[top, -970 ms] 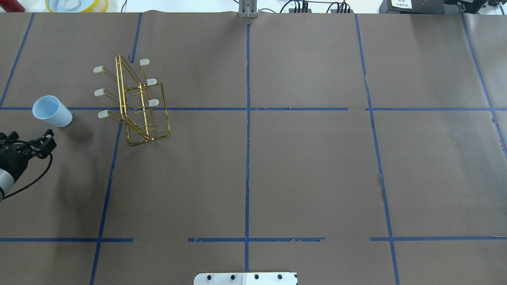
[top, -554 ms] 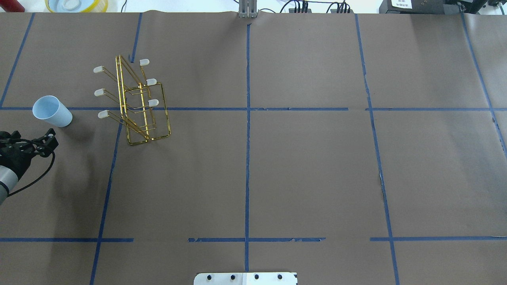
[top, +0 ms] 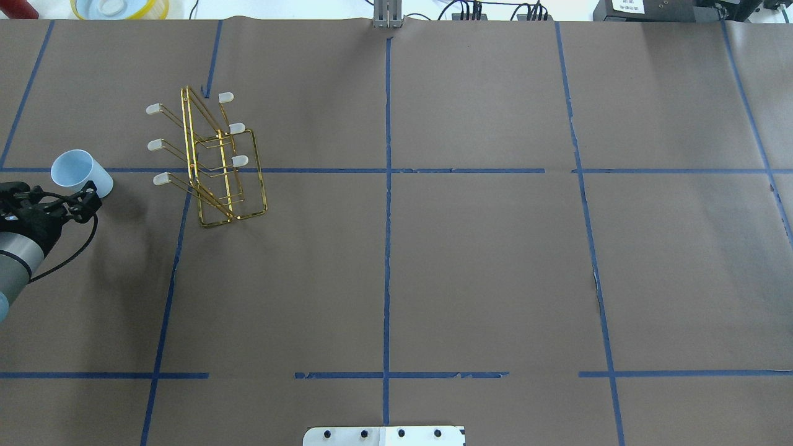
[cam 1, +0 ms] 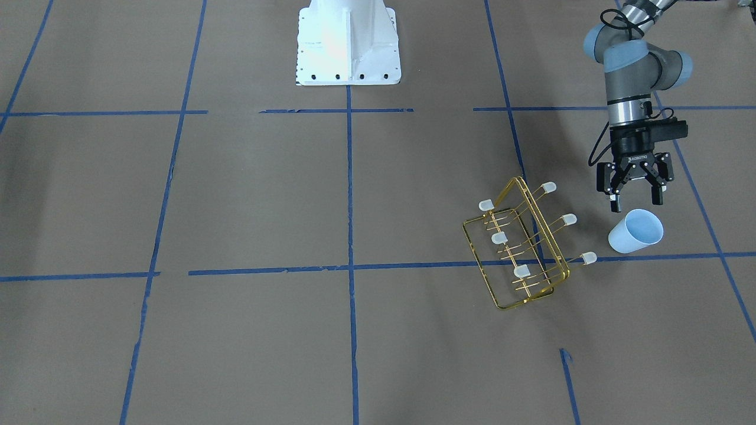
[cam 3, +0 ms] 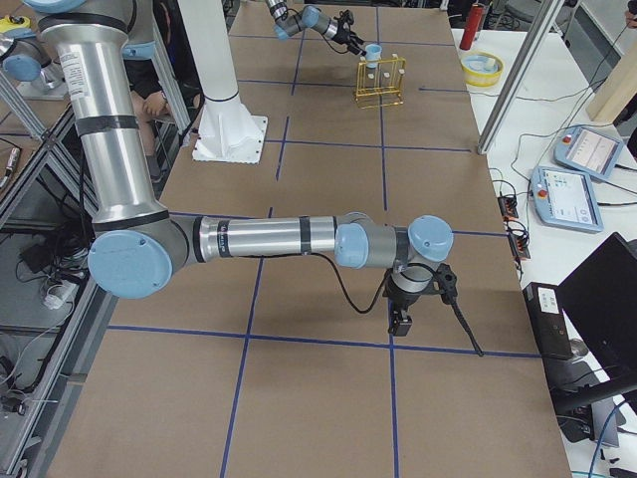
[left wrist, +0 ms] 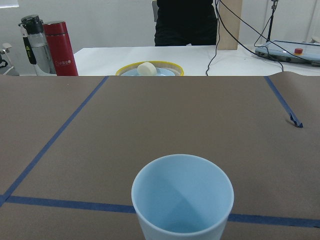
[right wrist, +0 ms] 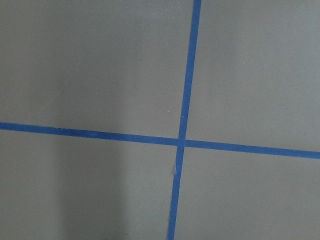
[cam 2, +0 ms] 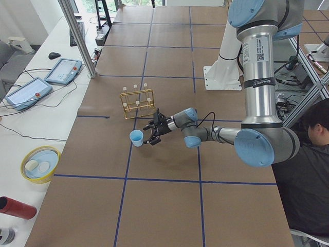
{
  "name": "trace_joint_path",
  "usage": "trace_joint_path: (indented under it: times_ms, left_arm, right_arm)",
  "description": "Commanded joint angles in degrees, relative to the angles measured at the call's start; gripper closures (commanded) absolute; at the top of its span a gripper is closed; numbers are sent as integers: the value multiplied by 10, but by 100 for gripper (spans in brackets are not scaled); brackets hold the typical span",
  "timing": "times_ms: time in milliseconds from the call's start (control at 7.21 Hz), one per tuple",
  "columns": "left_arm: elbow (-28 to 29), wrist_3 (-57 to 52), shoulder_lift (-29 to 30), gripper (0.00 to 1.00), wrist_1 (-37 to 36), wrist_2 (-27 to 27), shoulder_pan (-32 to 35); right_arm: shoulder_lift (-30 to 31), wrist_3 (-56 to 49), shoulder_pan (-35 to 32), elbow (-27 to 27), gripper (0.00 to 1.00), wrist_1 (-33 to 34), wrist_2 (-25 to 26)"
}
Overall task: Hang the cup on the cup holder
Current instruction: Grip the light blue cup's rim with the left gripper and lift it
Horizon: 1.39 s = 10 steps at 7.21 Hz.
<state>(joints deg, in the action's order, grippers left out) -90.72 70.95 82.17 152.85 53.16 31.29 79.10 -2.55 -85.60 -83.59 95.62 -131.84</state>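
My left gripper will next grab the cup around its body, so that the pale blue cup's opening (cam 1: 643, 225) stays free to slip onto a peg of the cup holder.
The cup (cam 1: 636, 231) stands upright, mouth up, on the brown table cover at my far left; it also shows in the overhead view (top: 77, 172) and fills the bottom of the left wrist view (left wrist: 182, 200). The cup holder (cam 1: 520, 248), a gold wire rack with white-capped prongs, stands to its right in the overhead view (top: 214, 161). My left gripper (cam 1: 636, 203) is open and empty, its fingertips just short of the cup's rim, and shows in the overhead view (top: 56, 191). My right gripper (cam 3: 398, 321) hangs over bare table; it is open.
A yellow-rimmed bowl (left wrist: 150, 70) and a red bottle (left wrist: 60, 47) stand on the white table beyond the far edge. The robot's white base (cam 1: 348, 41) is mid-table at the near side. Blue tape lines (right wrist: 182, 142) cross the cover.
My left gripper has moved forward toward the cup and stays open. The cup and the rack have not moved.
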Motion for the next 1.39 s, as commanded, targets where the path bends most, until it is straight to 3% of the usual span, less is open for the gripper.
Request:
trace_joint_path:
  times_ms: [0,1248]
  left_arm:
    - [37,-7,33,0,7,3,11]
    - [124,-7,104,4,15,26,40]
  right_arm:
    - [0,0,0,0,0,0,0]
    - [0,0,0,0,0,0,0]
